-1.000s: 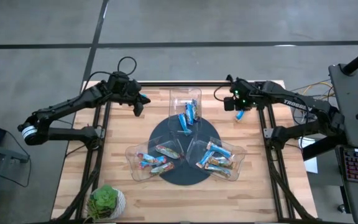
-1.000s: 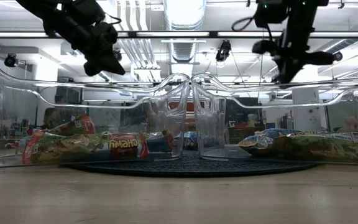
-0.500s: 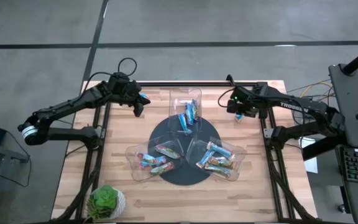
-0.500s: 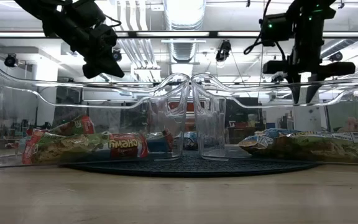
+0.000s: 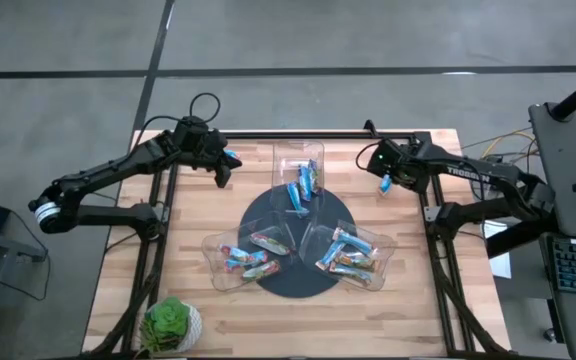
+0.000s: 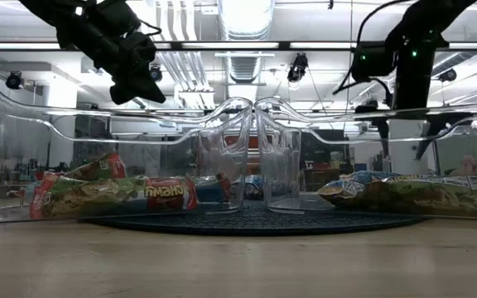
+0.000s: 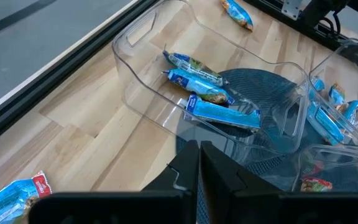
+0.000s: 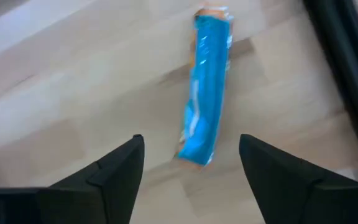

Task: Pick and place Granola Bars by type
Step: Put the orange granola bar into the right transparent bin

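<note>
The granola bar needs to go into the tray (image 5: 348,255) of its type. My right gripper should next grab it by its blue wrapper (image 5: 383,188) near the middle to sort it.
A blue granola bar (image 8: 207,87) lies flat on the wood near the table's far right (image 5: 386,184). My right gripper (image 8: 191,140) hangs over it (image 5: 389,170), pointing down and open, one finger on each side of the bar's near end, touching nothing. My left gripper (image 7: 199,168) stays in the air at the far left (image 5: 223,172), shut and empty, with another blue bar (image 7: 11,193) on the wood beside it. Three clear trays on a dark round mat (image 5: 268,215) hold several bars each: far tray (image 5: 280,160), near-left tray (image 5: 213,262), near-right tray (image 5: 380,262).
A potted plant (image 5: 171,325) stands at the near left corner. Dark frame rails (image 5: 430,200) run along the table's left, right and far edges, close to the right gripper. Bare wood lies between the trays and both side rails.
My right gripper has come down toward the blue bar at the far right, has rolled about its own axis, and has opened from shut to wide. The bar has stayed where it was.
</note>
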Controlling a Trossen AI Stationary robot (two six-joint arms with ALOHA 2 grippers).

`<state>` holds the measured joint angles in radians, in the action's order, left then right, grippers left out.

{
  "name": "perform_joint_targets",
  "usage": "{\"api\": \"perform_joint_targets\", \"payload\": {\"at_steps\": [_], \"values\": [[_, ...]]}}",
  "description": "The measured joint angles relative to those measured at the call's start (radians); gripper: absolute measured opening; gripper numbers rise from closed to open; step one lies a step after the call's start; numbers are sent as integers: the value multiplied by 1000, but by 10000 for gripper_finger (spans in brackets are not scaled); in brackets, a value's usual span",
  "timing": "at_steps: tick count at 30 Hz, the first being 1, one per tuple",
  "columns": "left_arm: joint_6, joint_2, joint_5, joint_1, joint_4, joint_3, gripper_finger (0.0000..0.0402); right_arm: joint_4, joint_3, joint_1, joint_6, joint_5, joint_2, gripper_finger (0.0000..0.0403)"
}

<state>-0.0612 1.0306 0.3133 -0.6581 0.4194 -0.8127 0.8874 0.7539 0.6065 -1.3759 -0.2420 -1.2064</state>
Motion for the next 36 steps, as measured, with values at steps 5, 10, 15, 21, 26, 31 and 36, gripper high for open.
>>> {"api": "perform_joint_targets", "payload": {"at_steps": [5, 10, 15, 21, 26, 31, 36], "values": [[-3, 0, 0, 0, 0, 0, 0, -11, -30, 38, -1, -16, -15, 250], [-3, 0, 0, 0, 0, 0, 0, -54, -43, 58, 15, -25, -65, 239], [-7, 0, 0, 0, 0, 0, 0, -112, -44, 73, 31, -27, -166, 232], [-31, 0, 0, 0, 0, 0, 0, -138, -38, 100, 34, -32, -270, 230], [-47, 0, 0, 0, 0, 0, 0, -151, -38, 116, 60, -32, -314, 230], [-48, 0, 0, -1, 0, 0, 0, -183, -38, 115, 71, -34, -330, 225], [-53, 0, 0, -1, 0, 0, 0, -189, -38, 115, 70, -34, -332, 211]]}}
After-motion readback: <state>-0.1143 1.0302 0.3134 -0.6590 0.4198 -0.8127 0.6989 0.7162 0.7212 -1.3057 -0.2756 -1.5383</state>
